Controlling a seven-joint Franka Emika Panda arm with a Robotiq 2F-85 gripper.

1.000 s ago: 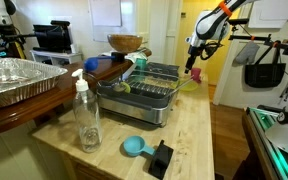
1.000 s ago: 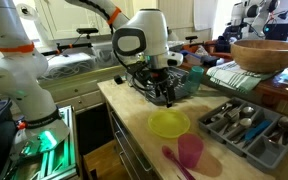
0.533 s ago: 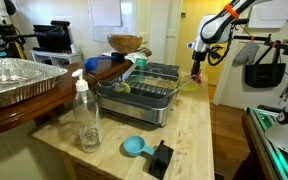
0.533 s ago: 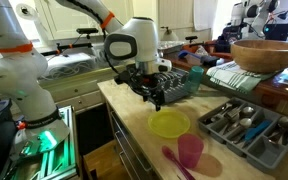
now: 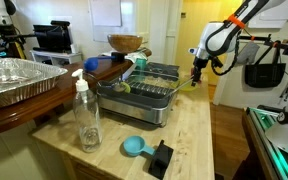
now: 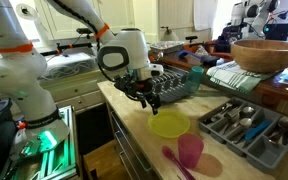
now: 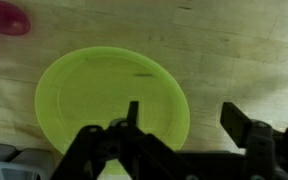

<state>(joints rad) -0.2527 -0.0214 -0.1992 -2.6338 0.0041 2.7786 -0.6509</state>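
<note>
My gripper should go lower before it closes on the plate's rim (image 7: 187,116). My fingers are still above the plate's rim in an exterior view.
A lime-green round plate (image 7: 104,95) lies flat on the wooden countertop (image 7: 234,50). My gripper (image 7: 184,112) hangs just above it, open, with the plate's right rim between the two black fingers. Nothing is held. In exterior view 2 the gripper (image 6: 149,100) (image 5: 196,72) points down at the far edge of the plate (image 6: 169,124), close to the counter's edge. From the far camera only a sliver of the plate (image 5: 189,86) shows beside the dish rack.
A pink scoop (image 6: 170,155) (image 7: 6,17) lies beside the plate. A cutlery tray (image 6: 246,125), a wooden bowl (image 6: 269,55) and a dish rack (image 5: 142,92) stand nearby. Further along are a soap bottle (image 5: 87,115), a blue scoop (image 5: 134,147) and a foil pan (image 5: 14,80).
The arm has swung toward the counter's edge and the gripper has come down closer to the green plate. The plate has not moved.
</note>
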